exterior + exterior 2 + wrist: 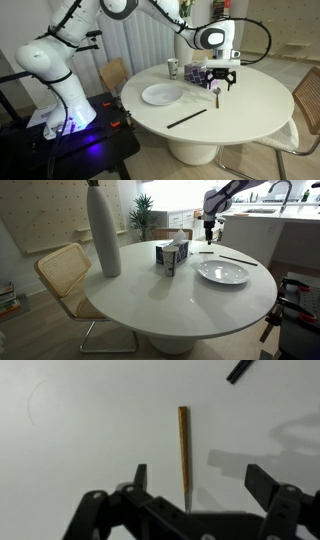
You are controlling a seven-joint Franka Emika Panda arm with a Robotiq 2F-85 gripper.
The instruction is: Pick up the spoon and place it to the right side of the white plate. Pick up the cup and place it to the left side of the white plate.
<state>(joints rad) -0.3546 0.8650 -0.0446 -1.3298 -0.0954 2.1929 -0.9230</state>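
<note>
My gripper lowers first and only then closes on the spoon (184,445), since a gap still separates my fingers from the spoon's handle below.
The spoon (184,445) lies on the white table, its slim handle looking golden-brown in the wrist view, and its lower end is hidden under my gripper body. It also shows in an exterior view (218,98). My gripper (200,485) is open and empty, hovering just above the spoon with a finger on each side of it, as also seen in both exterior views (222,88) (209,238). The white plate (162,95) (223,272) sits toward the table's edge, on the side of my base. The small white cup (173,68) stands beside the tissue box, apart from my gripper.
A long thin black stick (187,118) (238,259) (238,370) lies near the plate. A patterned tissue box (195,72) (172,257) stands close to my gripper. A tall white vase (103,230) stands at the table's edge. Chairs surround the round table.
</note>
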